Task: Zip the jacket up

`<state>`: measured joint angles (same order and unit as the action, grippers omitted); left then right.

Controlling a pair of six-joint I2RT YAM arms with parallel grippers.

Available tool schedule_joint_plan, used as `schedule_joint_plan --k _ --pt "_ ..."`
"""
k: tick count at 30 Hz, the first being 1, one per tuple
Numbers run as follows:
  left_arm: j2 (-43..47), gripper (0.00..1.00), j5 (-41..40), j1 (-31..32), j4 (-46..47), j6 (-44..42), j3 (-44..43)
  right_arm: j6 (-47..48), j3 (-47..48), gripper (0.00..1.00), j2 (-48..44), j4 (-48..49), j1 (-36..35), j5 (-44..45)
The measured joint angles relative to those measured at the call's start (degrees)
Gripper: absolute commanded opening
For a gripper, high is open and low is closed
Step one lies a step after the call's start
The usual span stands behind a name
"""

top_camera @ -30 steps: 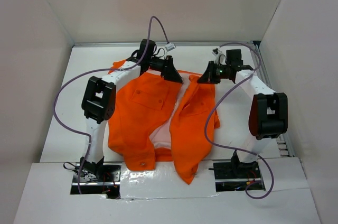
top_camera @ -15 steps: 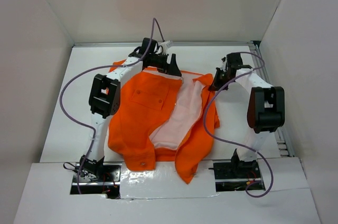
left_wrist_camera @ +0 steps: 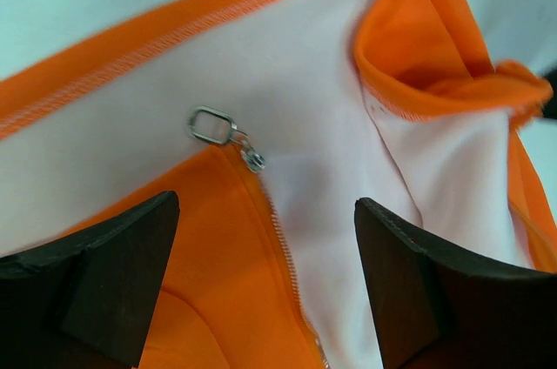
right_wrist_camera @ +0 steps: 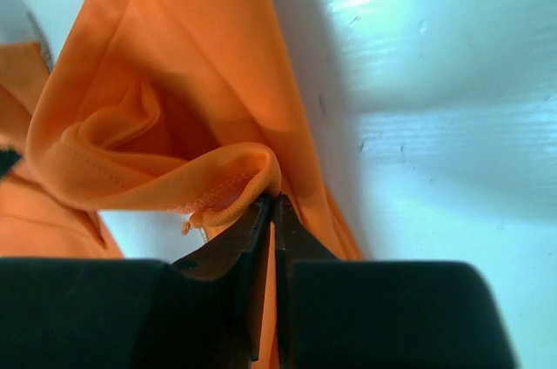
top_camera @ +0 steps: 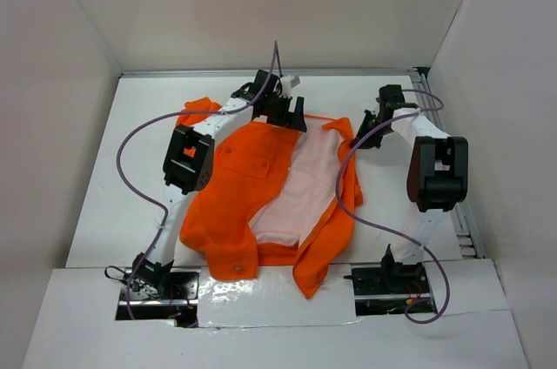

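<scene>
The slider at the panel's corner (left_wrist_camera: 251,158) lies beyond my left gripper's fingers, so closing now would miss. My left gripper should first lower about 4 cm and move about 2 cm outward, then close on the slider.
The orange jacket (top_camera: 235,186) lies spread open on the white table, its pale lining (top_camera: 300,186) showing down the middle. My left gripper (top_camera: 294,118) hovers open over the hem end. In the left wrist view it (left_wrist_camera: 265,212) straddles the left panel's zipper teeth (left_wrist_camera: 280,243), with the metal slider and pull ring (left_wrist_camera: 228,132) just beyond its fingertips, untouched. My right gripper (top_camera: 359,140) is at the jacket's right front edge. In the right wrist view it (right_wrist_camera: 273,204) is shut on a folded orange hem (right_wrist_camera: 231,182), held just above the table.
White walls enclose the table on the left, back and right. Purple cables (top_camera: 130,151) loop from both arms over the table. A metal rail (top_camera: 435,117) runs along the right side. The arm bases (top_camera: 157,286) sit at the near edge.
My right gripper has pulled the right front panel outward to the right, laying the lining bare. My left arm has moved right along the bottom hem.
</scene>
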<state>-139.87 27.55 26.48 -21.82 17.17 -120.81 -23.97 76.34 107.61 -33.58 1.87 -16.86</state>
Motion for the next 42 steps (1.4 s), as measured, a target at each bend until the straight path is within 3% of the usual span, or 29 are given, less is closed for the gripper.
schedule_joint_plan --k 9,14,24,33,38,39,42 --pt "-3.61 0.86 -11.76 1.2 -2.03 4.44 -8.17 -0.11 -1.88 0.09 -3.74 0.59 -3.39 -2.05" --pt "-6.32 0.72 -14.93 1.95 -2.91 4.44 -10.01 -0.33 -1.88 0.08 -3.78 0.52 -4.87 -2.21" --pt "-7.34 0.75 -18.01 3.19 -4.5 2.1 -10.08 -0.61 -1.88 0.08 -3.8 0.5 -4.85 -1.27" --pt "-7.34 0.38 -25.42 5.9 -5.29 -1.03 -9.9 -0.68 -1.77 0.08 -3.8 0.48 -4.9 1.09" --pt "-7.34 0.1 -25.44 6.14 -5.09 -0.81 -10.14 -0.63 -1.75 0.08 -3.8 0.48 -4.92 1.68" --pt "-7.34 0.0 -25.11 6.14 -5.18 -0.72 -10.34 -0.63 -1.7 0.08 -3.78 0.46 -5.03 1.75" --pt "-7.34 0.0 -23.87 5.92 -5.79 -0.5 -10.84 -0.48 -1.16 0.08 -3.78 0.09 -5.29 2.45"
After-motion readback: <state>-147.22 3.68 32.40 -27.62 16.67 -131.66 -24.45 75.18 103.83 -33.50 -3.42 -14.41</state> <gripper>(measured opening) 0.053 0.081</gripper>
